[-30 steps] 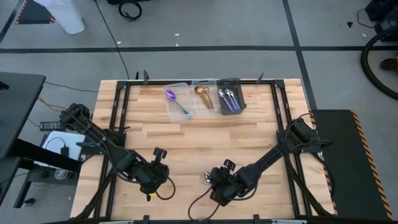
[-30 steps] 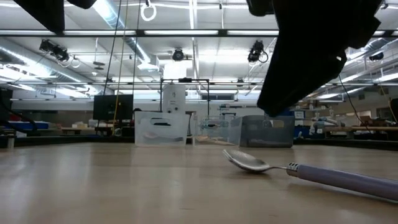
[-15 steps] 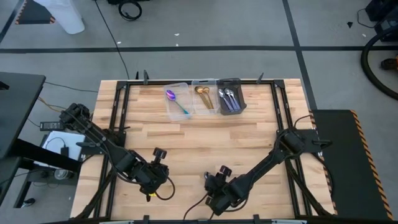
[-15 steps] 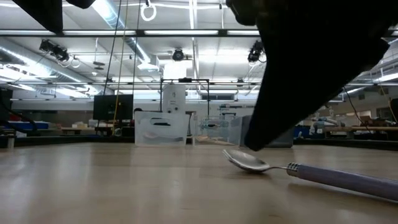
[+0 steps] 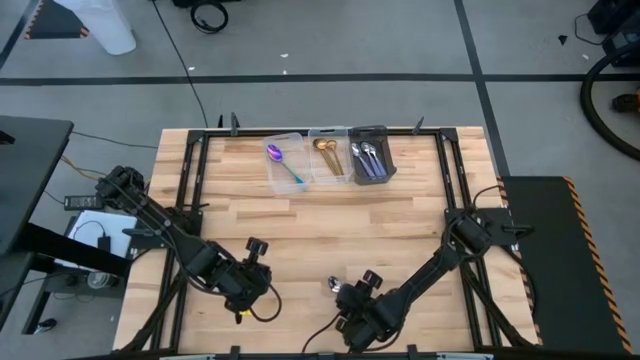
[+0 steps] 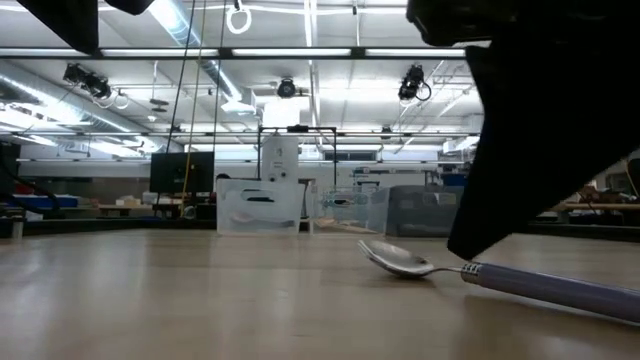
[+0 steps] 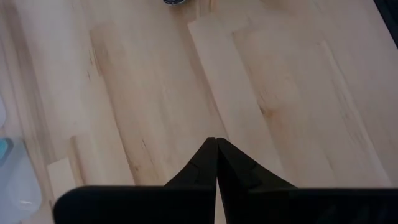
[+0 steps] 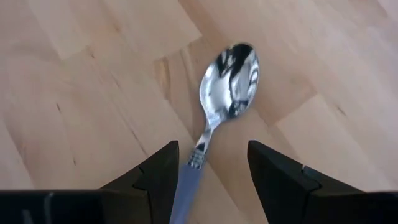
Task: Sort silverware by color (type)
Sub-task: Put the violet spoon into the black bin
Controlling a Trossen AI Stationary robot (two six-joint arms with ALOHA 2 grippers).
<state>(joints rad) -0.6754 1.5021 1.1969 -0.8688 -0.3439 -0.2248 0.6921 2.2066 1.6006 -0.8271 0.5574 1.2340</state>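
The silver spoon should be grabbed next by its lavender handle just below the neck (image 8: 191,171) with my right gripper, so that it can be sorted into the dark grey bin.
A spoon with a shiny silver bowl (image 8: 229,81) and a lavender handle (image 6: 560,288) lies flat on the wooden table near its front edge (image 5: 333,285). My right gripper (image 8: 211,149) hangs open, slanting down over the spoon. One finger stands on each side of the handle just behind the neck, and neither touches it. My left gripper (image 7: 216,142) is shut and holds nothing, above bare wood at the front left (image 5: 262,290). More silverware lies in the bins at the far edge.
Three bins stand side by side at the table's far edge. A clear bin (image 5: 287,163) holds a purple-blue spoon, a second clear bin (image 5: 328,155) holds gold pieces, and a dark grey bin (image 5: 370,155) holds silver spoons. Black frame rails run along the left and right sides.
My right gripper has sunk toward the table and shifted toward the near edge, passing from over the spoon's bowl to over its handle, with its wrist turning a little. It has stayed open. The spoon has not moved.
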